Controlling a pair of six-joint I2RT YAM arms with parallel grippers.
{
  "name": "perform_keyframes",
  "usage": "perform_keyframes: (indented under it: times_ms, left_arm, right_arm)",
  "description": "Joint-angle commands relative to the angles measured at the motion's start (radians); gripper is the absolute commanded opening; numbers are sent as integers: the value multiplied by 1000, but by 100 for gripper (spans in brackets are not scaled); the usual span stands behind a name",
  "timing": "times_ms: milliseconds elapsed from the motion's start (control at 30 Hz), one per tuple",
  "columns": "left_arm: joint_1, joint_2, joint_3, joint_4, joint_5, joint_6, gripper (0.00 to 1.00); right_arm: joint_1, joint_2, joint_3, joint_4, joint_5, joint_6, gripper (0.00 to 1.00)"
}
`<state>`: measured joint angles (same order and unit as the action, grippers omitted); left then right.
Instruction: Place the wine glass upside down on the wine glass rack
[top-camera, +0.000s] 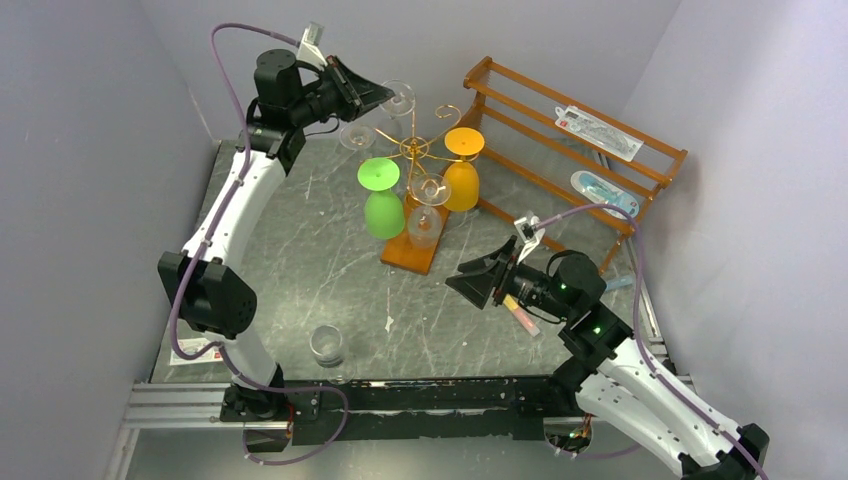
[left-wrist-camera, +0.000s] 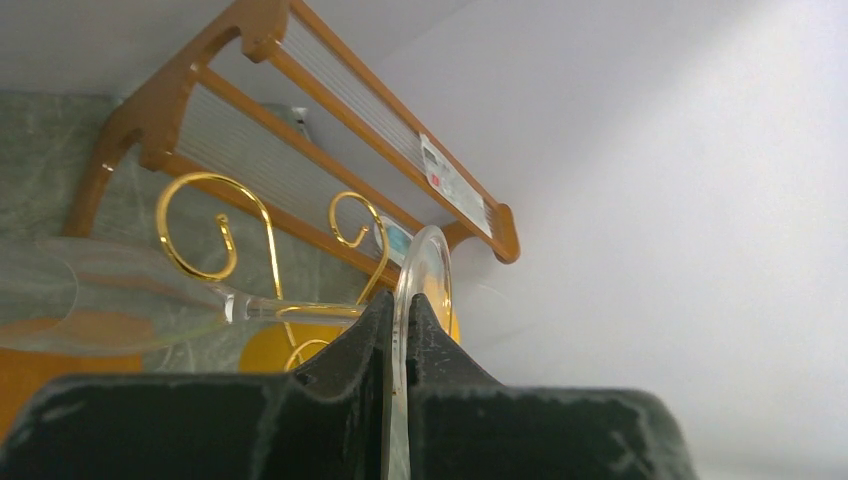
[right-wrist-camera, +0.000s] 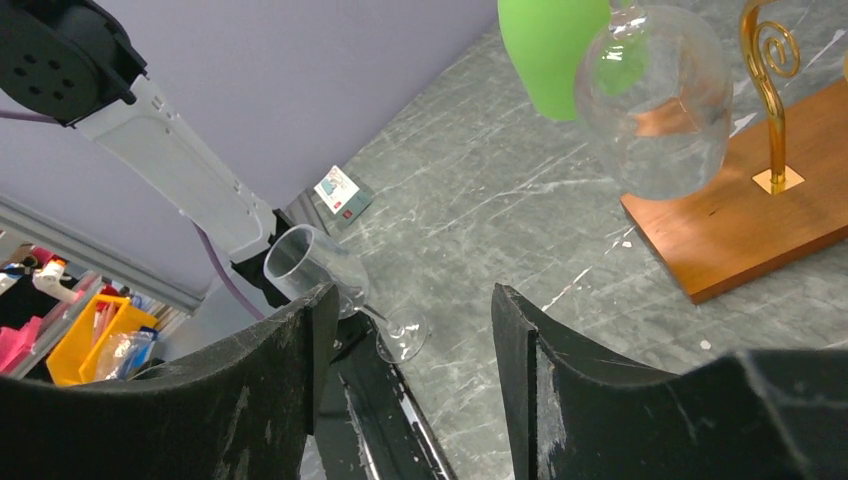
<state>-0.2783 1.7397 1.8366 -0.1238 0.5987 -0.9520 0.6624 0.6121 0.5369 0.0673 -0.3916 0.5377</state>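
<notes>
The glass's foot is beside the gold curl, so the glass would fall beside the rack (top-camera: 414, 150) if I opened now. My left gripper should keep holding the glass and first move about 7 cm down and about 6 cm outward, then let go.
My left gripper (top-camera: 378, 95) is raised at the back left, shut on the foot rim of a clear wine glass (top-camera: 398, 98). In the left wrist view the black fingertips (left-wrist-camera: 375, 320) pinch the round foot (left-wrist-camera: 428, 262), and the stem runs sideways to the bowl (left-wrist-camera: 90, 295), just beside the gold curled arms of the wine glass rack (left-wrist-camera: 210, 176). The rack (top-camera: 414, 150) stands on its wooden base (top-camera: 410, 255) with a green glass (top-camera: 382, 200), an orange glass (top-camera: 462, 172) and a clear glass (top-camera: 426, 218) hanging upside down. My right gripper (top-camera: 478, 283) is open and holds nothing.
Another clear wine glass (top-camera: 327, 343) stands upright near the table's front edge by the left arm's base, also seen past the right gripper (right-wrist-camera: 410, 300) as the glass (right-wrist-camera: 315, 262). A brown slatted shelf (top-camera: 560, 150) with packets lines the back right wall.
</notes>
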Motion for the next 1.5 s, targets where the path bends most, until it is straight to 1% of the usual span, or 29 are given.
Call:
perform_keyframes:
  times_ms: [0,100,267,500,633,700,800,1000,1167,1300,1467]
  left_arm:
    - [-16,10,-20,112,59,-45,5]
    - [-18,1,-39,146,48,-57,5]
    - [-26,39,-7,183,56,-83,5]
    - [-41,105,82,137,-4,-56,5]
    - [-41,116,91,154,-47,-48,5]
    - [-41,126,100,164,-45,-52,5]
    - [-40,139,121,137,-56,-34,5]
    - [-25,139,105,125,-88,-7,5]
    - [0,131,100,81,-102,23,5]
    - [24,114,84,58,-112,50,5]
    - [29,110,67,18,-104,90,5]
  right_arm:
    - [2,-28,23,-27,14,-14,61]
    - [3,-29,18,-26,13,-11,61]
    - [2,-16,7,-9,4,-2,61]
    - [2,-9,8,-1,12,-4,61]
    - [2,-2,11,-4,10,-8,61]
    - [2,-2,13,-7,12,-9,61]
    - [2,-2,14,-5,19,-13,61]
    - [2,9,20,1,12,-17,61]
    - [2,28,28,10,-10,-19,61]
    - [2,35,41,-9,17,-3,61]
    - [2,42,46,-1,41,20,61]
